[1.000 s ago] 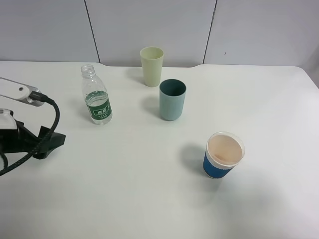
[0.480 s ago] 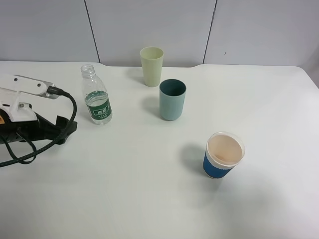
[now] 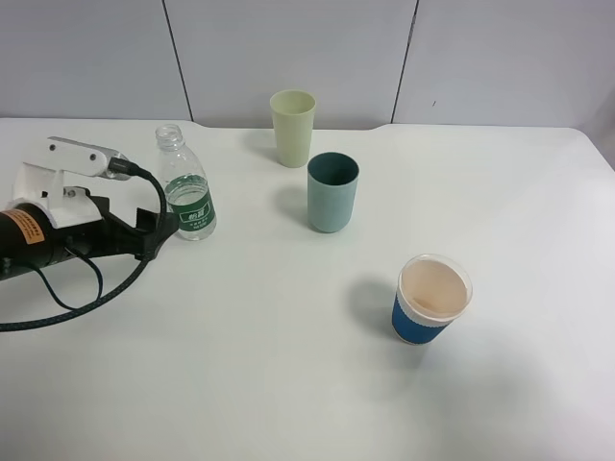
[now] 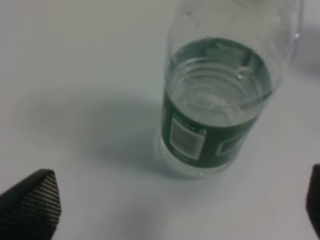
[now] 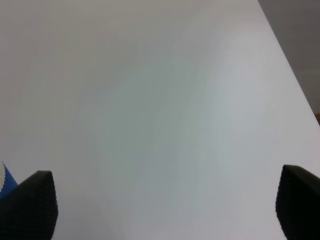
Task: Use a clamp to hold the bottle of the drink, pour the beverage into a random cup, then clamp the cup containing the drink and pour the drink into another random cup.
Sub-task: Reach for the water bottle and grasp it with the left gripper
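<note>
My left gripper will next grab the bottle around its green-labelled body (image 3: 191, 204) to lift it and then tip it for pouring, because it is uncapped and has water inside.
A clear uncapped bottle (image 3: 185, 184) with a green label and some water stands upright at the back left of the white table (image 3: 288, 365). My left gripper (image 3: 163, 228) is open just left of the bottle's base; in the left wrist view the bottle (image 4: 215, 115) stands between and ahead of the two fingertips (image 4: 32, 205). A pale yellow-green cup (image 3: 292, 127), a teal cup (image 3: 332, 191) and a blue paper cup (image 3: 430, 300) stand further right. My right gripper (image 5: 165, 210) is open over bare table; it is out of the exterior view.
The left arm's black cable (image 3: 86, 288) loops over the table at the left. A grey panelled wall (image 3: 307, 58) stands behind the table. A sliver of the blue cup (image 5: 6, 176) shows in the right wrist view.
My left arm has moved right and toward the back of the table, from the left edge up to the bottle. The bottle and cups have not moved.
</note>
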Robot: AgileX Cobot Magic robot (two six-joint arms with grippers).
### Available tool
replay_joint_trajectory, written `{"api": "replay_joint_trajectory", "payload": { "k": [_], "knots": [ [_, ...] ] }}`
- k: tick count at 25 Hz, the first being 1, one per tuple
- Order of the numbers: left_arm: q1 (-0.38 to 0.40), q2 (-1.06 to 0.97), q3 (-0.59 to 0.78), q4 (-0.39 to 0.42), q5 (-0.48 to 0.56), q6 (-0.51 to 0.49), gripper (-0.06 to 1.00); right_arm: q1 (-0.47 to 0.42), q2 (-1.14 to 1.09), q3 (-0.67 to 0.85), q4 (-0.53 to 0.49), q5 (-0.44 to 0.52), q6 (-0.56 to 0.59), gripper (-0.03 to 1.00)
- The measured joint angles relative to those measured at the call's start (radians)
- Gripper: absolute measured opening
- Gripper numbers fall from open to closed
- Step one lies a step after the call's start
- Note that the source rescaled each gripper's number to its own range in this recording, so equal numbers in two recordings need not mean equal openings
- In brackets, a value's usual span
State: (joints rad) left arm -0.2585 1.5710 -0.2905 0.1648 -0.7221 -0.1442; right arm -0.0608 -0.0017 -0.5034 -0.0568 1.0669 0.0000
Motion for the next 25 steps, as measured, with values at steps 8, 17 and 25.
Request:
{"api": "replay_joint_trajectory", "payload": {
  "k": [8,17,25],
  "knots": [
    [0.0,0.152,0.004,0.053,-0.237,-0.002,1.0,0.0,0.0,0.0,0.0,0.0,0.0,0.79],
    [0.0,0.306,0.005,0.094,-0.462,-0.006,1.0,0.0,0.0,0.0,0.0,0.0,0.0,0.79],
    [0.0,0.373,-0.046,0.094,-0.484,-0.006,1.0,0.0,0.0,0.0,0.0,0.0,0.0,0.79]
  ]
}}
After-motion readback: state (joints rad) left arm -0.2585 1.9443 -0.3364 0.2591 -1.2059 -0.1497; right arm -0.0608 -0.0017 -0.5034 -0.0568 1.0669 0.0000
